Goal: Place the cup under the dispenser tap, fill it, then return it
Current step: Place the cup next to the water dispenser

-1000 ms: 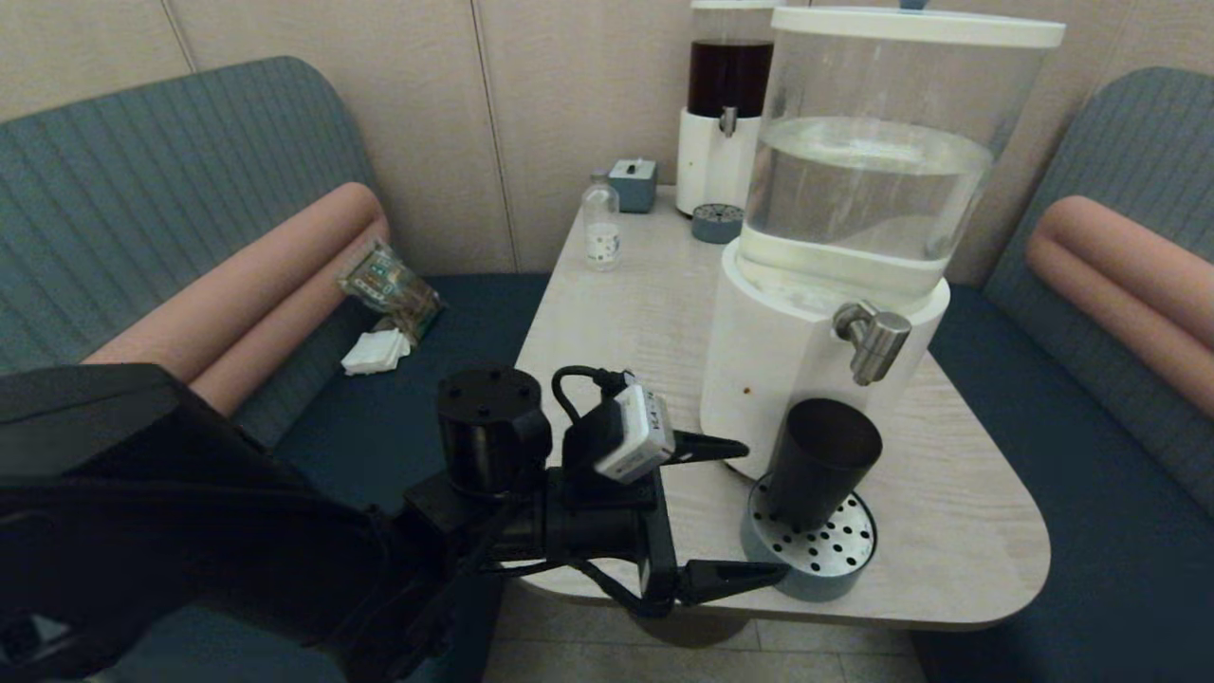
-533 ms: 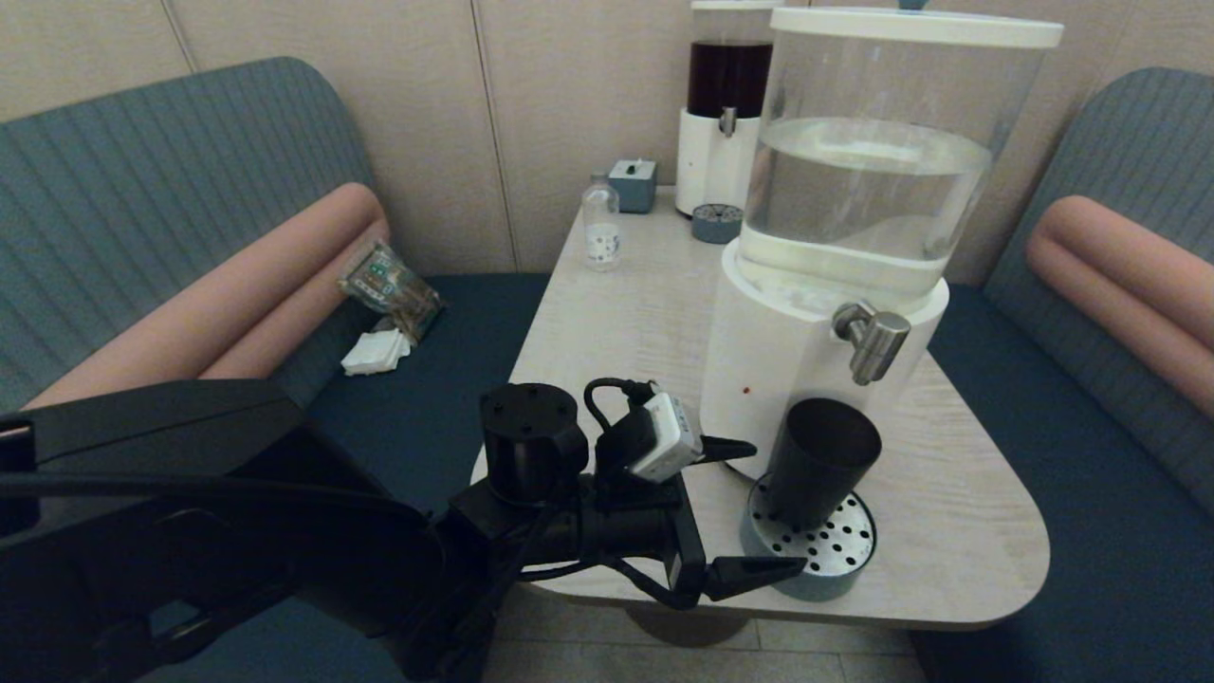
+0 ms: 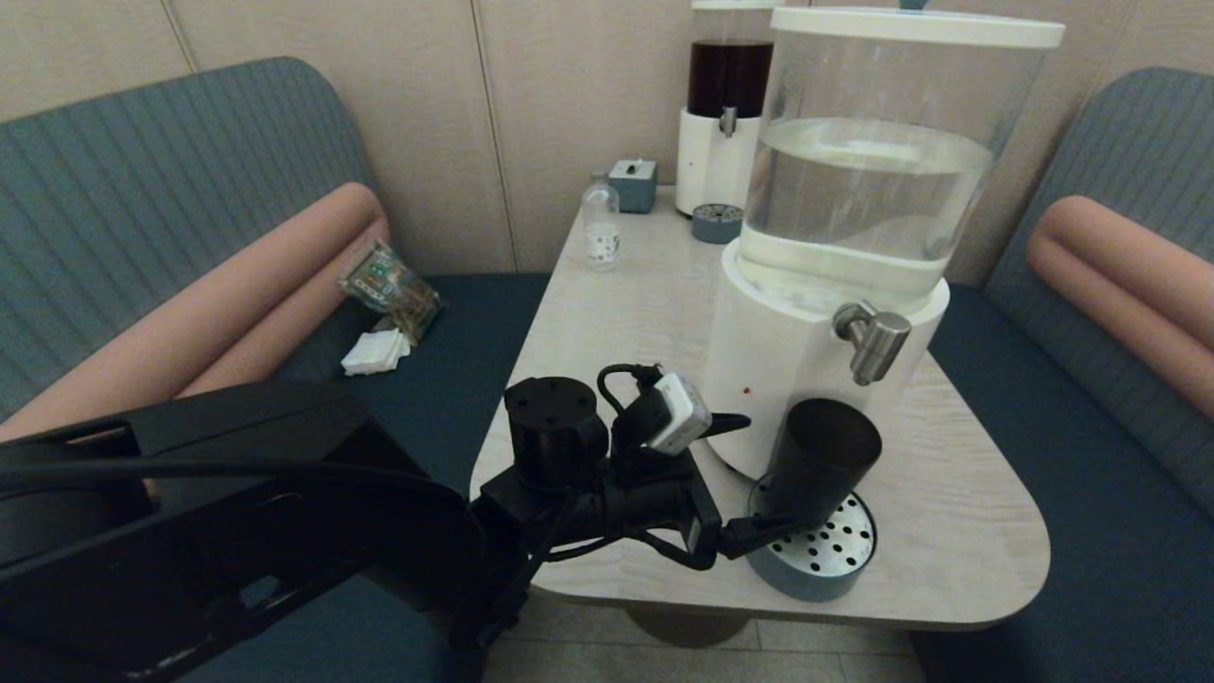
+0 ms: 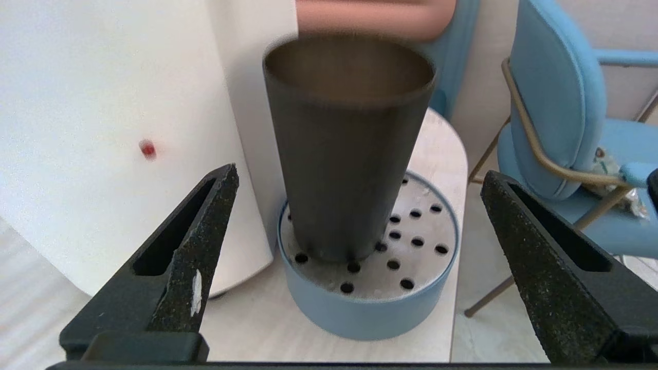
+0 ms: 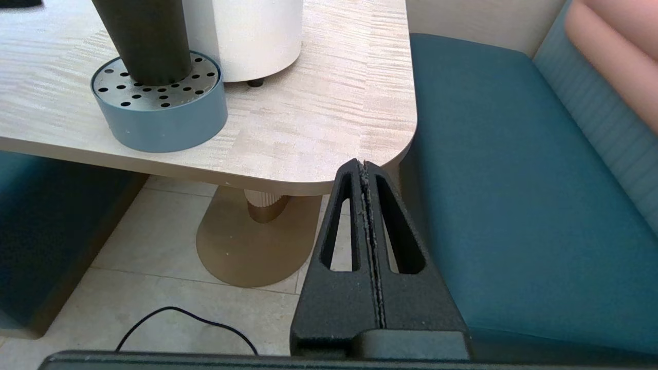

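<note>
The left gripper should next grab the cup by its tapered lower side, so that the cup can go back to the table.
The dark tapered cup stands upright on a round blue drip tray, directly below the brushed-steel tap of the big white-based water dispenser. My left gripper is open and level with the cup's lower half, coming from the left. In the left wrist view the cup stands just ahead of the wide-spread fingers, centred between them and untouched. My right gripper hangs shut and empty in front of the table's near right corner, out of the head view.
At the table's back stand a dark-liquid dispenser, its small drip tray, a clear bottle and a small grey box. Benches flank the table. The drip tray sits close to the front edge.
My left arm has moved right and forward toward the cup, its open fingers now reaching the cup's left side. The cup has not moved.
</note>
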